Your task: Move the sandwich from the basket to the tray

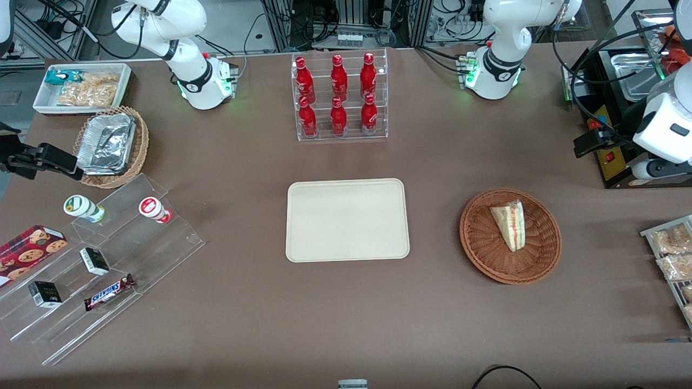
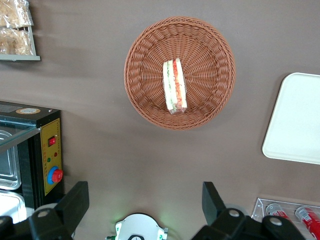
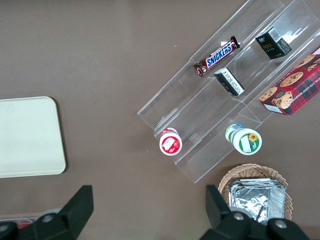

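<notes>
To place the sandwich on the tray (image 1: 346,219), my left gripper will next grab the sandwich by its end with the loose clear wrap (image 1: 507,209).
The sandwich (image 1: 511,222), a clear-wrapped white wedge with a red and green filling stripe, lies in the round reddish-brown wicker basket (image 1: 476,243). The beige tray (image 1: 346,219) lies bare beside the basket, toward the parked arm's end. My left gripper (image 1: 586,145) hangs high over the table, farther from the front camera than the basket and toward the working arm's end. In the left wrist view the gripper (image 2: 144,200) is open and empty, its fingers wide apart, well off the sandwich (image 2: 174,86) in the basket (image 2: 145,55). The tray's edge (image 2: 297,120) also shows there.
A clear rack of red bottles (image 1: 339,97) stands farther from the front camera than the tray. A black box with buttons (image 1: 605,108) sits under my gripper. Bagged snacks (image 1: 673,254) lie at the working arm's end. A clear stepped stand (image 1: 97,259) and a tan foil basket (image 1: 111,146) are at the parked arm's end.
</notes>
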